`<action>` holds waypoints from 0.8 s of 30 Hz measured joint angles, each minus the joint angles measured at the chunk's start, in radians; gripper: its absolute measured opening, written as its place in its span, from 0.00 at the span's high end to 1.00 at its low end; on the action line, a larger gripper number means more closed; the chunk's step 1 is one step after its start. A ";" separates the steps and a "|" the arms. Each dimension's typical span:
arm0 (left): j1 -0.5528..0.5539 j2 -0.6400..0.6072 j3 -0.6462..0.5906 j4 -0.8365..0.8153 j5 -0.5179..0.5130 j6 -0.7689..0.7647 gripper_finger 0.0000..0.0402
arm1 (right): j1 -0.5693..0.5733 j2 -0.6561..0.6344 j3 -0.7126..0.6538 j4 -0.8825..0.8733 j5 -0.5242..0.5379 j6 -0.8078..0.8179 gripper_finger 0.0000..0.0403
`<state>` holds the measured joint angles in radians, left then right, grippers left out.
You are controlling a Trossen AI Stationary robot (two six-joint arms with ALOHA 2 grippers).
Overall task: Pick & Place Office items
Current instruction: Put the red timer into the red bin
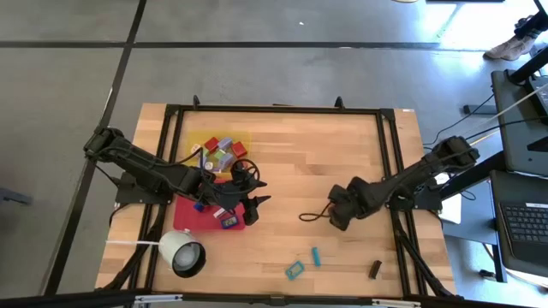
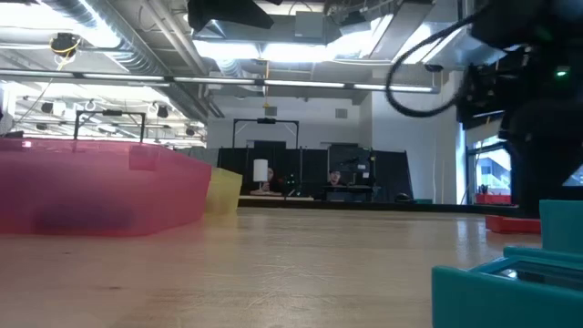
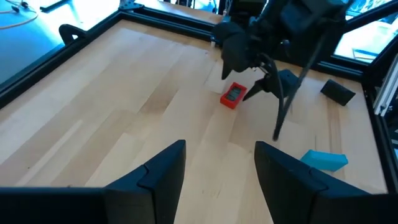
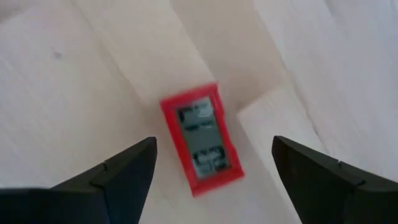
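The robot's right gripper next needs to grab the small red piece by the long sides of its frame (image 4: 180, 146) to get it into the red tray.
A small red rectangular piece (image 4: 200, 138) with a grey face lies flat on the wooden table. It also shows in the left wrist view (image 3: 233, 95). My right gripper (image 4: 213, 142) hangs open above it, one finger on either side, touching nothing. In the high view my right gripper (image 1: 330, 210) covers the piece. My left gripper (image 3: 221, 149) is open and empty, beside the red tray's right edge (image 1: 253, 214). The red tray holds a blue piece (image 1: 229, 222). The yellow tray (image 1: 190, 145) holds several small coloured pieces.
Two teal pieces (image 1: 294, 270) (image 1: 316, 256) and a black piece (image 1: 376, 269) lie near the table's front edge. A white cup-like thing (image 1: 181, 252) with a cord stands at the front left. A black cable (image 3: 286, 106) hangs from the right arm. A black frame (image 1: 274, 109) borders the table.
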<state>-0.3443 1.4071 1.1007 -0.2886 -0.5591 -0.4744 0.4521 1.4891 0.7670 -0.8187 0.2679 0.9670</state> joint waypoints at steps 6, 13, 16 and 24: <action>-0.001 0.000 0.000 0.000 0.001 0.000 0.54 | -0.077 0.000 0.000 0.082 -0.086 -0.116 0.20; -0.001 0.000 0.000 0.000 0.002 0.000 0.54 | -0.136 0.000 -0.019 0.082 -0.121 -0.184 0.20; -0.005 0.000 0.000 0.000 0.002 -0.001 0.54 | -0.154 0.000 -0.055 0.111 -0.167 -0.182 0.20; -0.015 0.000 0.000 0.000 0.001 0.000 0.54 | -0.157 -0.002 -0.094 0.177 -0.163 -0.201 0.26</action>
<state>-0.3592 1.4070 1.1007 -0.2886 -0.5580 -0.4747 0.2947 1.4868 0.6727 -0.6414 0.1052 0.7661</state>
